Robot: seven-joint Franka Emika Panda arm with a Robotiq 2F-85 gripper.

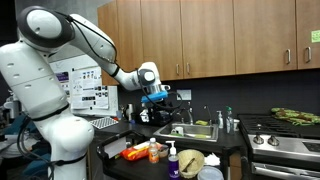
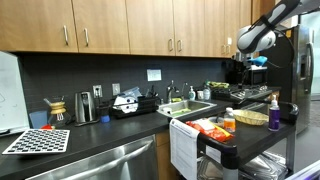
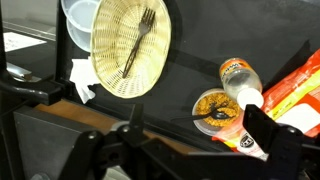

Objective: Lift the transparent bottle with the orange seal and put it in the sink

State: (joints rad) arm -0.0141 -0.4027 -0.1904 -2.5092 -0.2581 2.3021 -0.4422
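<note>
The gripper should next put the transparent bottle into the sink (image 1: 190,129), so it should grab the bottle by its white cap from above, which leaves the bottle's body hanging free to be lowered.
The transparent bottle with the orange seal (image 3: 240,78) stands upright on the dark cart top in the wrist view, beside a round tub of yellow food with a black spoon (image 3: 214,106). It also shows in both exterior views (image 1: 154,151) (image 2: 229,119). My gripper (image 3: 198,140) is open and empty, well above the cart, with the tub between its fingers in the picture. It hangs in the air in both exterior views (image 1: 155,97) (image 2: 256,62). The sink (image 1: 190,129) (image 2: 187,108) is set in the counter beside the cart.
A wicker plate with a fork (image 3: 130,45) (image 1: 190,160), a white bowl (image 3: 78,20), an orange snack bag (image 3: 295,92) (image 2: 210,128) and a purple pump bottle (image 1: 172,160) (image 2: 274,110) share the cart. A faucet (image 1: 188,113), bottles, a stove (image 1: 285,135) and overhead cabinets surround the sink.
</note>
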